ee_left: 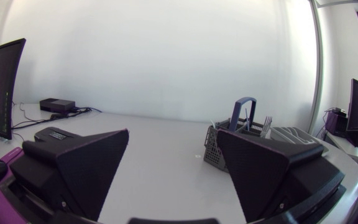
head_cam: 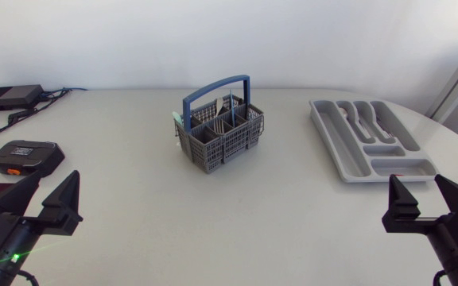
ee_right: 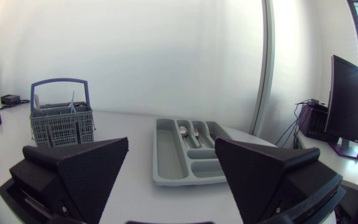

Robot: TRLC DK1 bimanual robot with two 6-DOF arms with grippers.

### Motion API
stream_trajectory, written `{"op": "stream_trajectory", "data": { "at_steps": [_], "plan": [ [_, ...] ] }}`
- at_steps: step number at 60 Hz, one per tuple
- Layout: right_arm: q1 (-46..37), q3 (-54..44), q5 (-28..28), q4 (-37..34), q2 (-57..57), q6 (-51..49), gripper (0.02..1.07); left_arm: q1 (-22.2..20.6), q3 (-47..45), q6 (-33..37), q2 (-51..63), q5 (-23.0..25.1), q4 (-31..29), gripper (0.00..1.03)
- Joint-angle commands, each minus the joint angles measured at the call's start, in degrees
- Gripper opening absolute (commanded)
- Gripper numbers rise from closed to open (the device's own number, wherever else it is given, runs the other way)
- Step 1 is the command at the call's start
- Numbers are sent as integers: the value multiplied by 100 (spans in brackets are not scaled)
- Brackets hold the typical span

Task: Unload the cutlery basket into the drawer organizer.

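Observation:
The basket's sides close around the utensil's lower part, so my right gripper will next take hold of the thin blue-handled utensil by its upper end [head_cam: 231,97] [ee_right: 73,98].
A grey cutlery basket [head_cam: 219,131] with a blue handle stands mid-table, holding several utensils; it also shows ahead of my left gripper [ee_left: 219,149] and ahead of my right gripper [ee_right: 59,123]. The grey drawer organizer [head_cam: 370,139] lies at the right, with a spoon and fork in its long slots [ee_right: 188,152]. My left gripper [head_cam: 46,204] rests open at the near left, nothing between its fingers. My right gripper [head_cam: 424,205] rests open at the near right, just in front of the organizer, also holding nothing.
A black and orange device [head_cam: 25,157] sits at the left edge beside my left arm. A flat black box [head_cam: 10,97] with cables lies at the far left corner. Bare tabletop [head_cam: 229,214] spreads between the two grippers.

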Motion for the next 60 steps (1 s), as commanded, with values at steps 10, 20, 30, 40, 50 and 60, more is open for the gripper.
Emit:
{"op": "stream_trajectory", "data": {
  "at_steps": [10, 20, 30, 40, 50, 60],
  "plan": [
    [13, -110, 10, 66, -34, 47, 102, -30, -222, 95, -58, -81, -53, 99],
    [13, -102, 27, 102, -34, 20, 102, -30, -160, 104, -58, -142, -1, 96],
    [22, 57, 36, 357, 27, -23, 102, -30, 103, 165, -50, -213, 35, 94],
    [75, 584, 115, 937, 1258, 20, 102, -12, 472, 183, 12, -230, 43, 94],
    [145, 1129, 203, 1227, 2260, 56, 102, 67, 798, 183, 399, -239, 210, 93],
    [523, 1533, 493, 1323, 3051, 56, 102, 120, 1272, 156, 1348, -239, 456, 93]
  ]
}}
